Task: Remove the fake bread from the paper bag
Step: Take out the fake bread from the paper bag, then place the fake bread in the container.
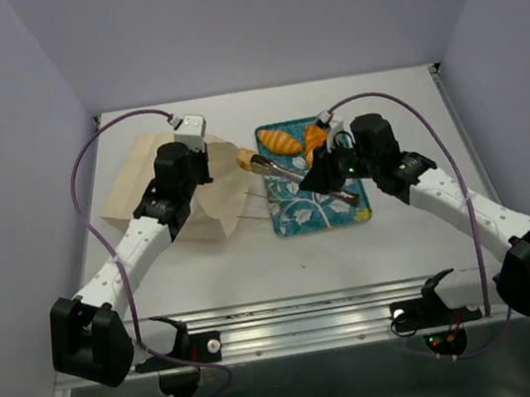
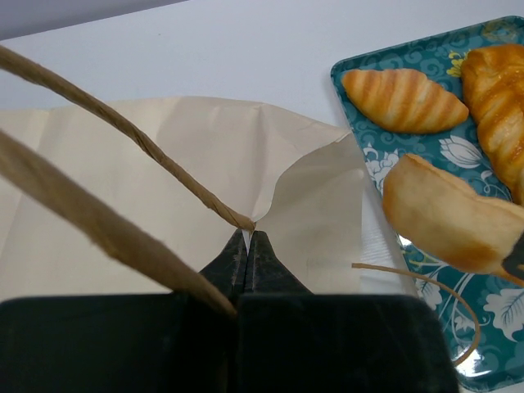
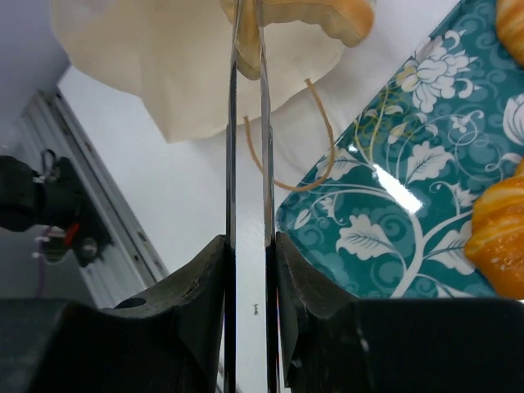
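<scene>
My right gripper needs to carry the golden bread [image 1: 247, 161] about 8 cm to the right and about 8 cm down to the tray before it lets go. The bread is hanging at the bag's opening, short of the teal tray [image 1: 286, 196].
The pale beige paper bag [image 1: 143, 182] lies on its side at the left, its mouth held open; it also shows in the left wrist view [image 2: 147, 164] and the right wrist view [image 3: 164, 65]. My left gripper [image 1: 203, 173] [image 2: 248, 233] is shut on the edge of its mouth. My right gripper [image 1: 329, 175] [image 3: 250, 241] is shut on metal tongs [image 1: 286, 168] [image 3: 232, 123]. The tong tips pinch one golden bread [image 1: 247, 161] [image 2: 442, 217] [image 3: 327, 12], held just outside the bag mouth beside the tray's left edge. A small ridged roll [image 1: 279, 141] [image 2: 405, 100] and a longer loaf [image 1: 314, 139] [image 2: 499, 106] lie on the tray.
The teal floral tray [image 1: 317, 213] [image 2: 426, 57] [image 3: 409, 205] sits right of the bag. A thin string handle [image 2: 458, 303] [image 3: 319, 164] loops over the tray's near left corner. A metal rail [image 1: 301, 308] runs along the table's front edge.
</scene>
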Robot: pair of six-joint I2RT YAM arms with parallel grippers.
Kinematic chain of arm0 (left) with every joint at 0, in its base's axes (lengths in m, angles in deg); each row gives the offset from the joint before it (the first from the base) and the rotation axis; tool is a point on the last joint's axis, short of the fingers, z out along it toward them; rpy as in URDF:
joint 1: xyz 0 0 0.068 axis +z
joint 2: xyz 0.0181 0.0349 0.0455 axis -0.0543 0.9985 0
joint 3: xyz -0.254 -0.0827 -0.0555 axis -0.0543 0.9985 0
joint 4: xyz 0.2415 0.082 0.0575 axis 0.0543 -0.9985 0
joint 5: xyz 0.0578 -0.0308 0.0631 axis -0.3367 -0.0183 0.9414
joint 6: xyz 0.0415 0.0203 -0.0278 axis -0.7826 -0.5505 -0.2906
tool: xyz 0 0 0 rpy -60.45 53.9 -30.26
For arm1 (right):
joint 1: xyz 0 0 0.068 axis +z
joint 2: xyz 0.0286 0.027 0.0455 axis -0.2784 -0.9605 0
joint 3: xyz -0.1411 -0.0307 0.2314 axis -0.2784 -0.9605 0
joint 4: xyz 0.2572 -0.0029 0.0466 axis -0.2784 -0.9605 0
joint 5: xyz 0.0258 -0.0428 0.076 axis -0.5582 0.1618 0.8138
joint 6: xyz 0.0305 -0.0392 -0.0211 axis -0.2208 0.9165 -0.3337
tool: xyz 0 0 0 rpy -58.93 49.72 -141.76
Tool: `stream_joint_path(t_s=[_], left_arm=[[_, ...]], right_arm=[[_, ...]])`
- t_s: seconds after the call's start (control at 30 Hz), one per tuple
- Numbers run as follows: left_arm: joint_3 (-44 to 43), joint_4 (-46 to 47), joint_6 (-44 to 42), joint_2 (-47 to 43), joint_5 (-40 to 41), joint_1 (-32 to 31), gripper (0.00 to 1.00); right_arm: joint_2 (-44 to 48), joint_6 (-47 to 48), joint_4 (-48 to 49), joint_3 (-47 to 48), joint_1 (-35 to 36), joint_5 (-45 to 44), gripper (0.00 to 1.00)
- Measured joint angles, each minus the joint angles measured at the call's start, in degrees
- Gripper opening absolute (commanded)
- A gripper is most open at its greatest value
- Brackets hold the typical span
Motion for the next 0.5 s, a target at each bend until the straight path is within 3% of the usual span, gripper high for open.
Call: stream_joint_path(t_s=[0.07, 0.33, 0.5], left_arm=[[-0.4, -0.1, 0.6, 0.6, 0.9, 0.0, 0.0], [-0.8, -0.1, 1.5, 1.4, 2.3, 0.0, 0.0], [-0.8, -0.1, 1.6, 1.4, 3.3, 0.0, 0.0]], right_arm=[[1.4, -4.8, 0.3, -1.2, -4.2, 5.7, 0.01], [3.9, -20.4, 8.0, -8.0, -17.4, 18.5, 0.01], [3.3, -36.2, 20.3, -15.6, -23.2, 28.1, 0.01]])
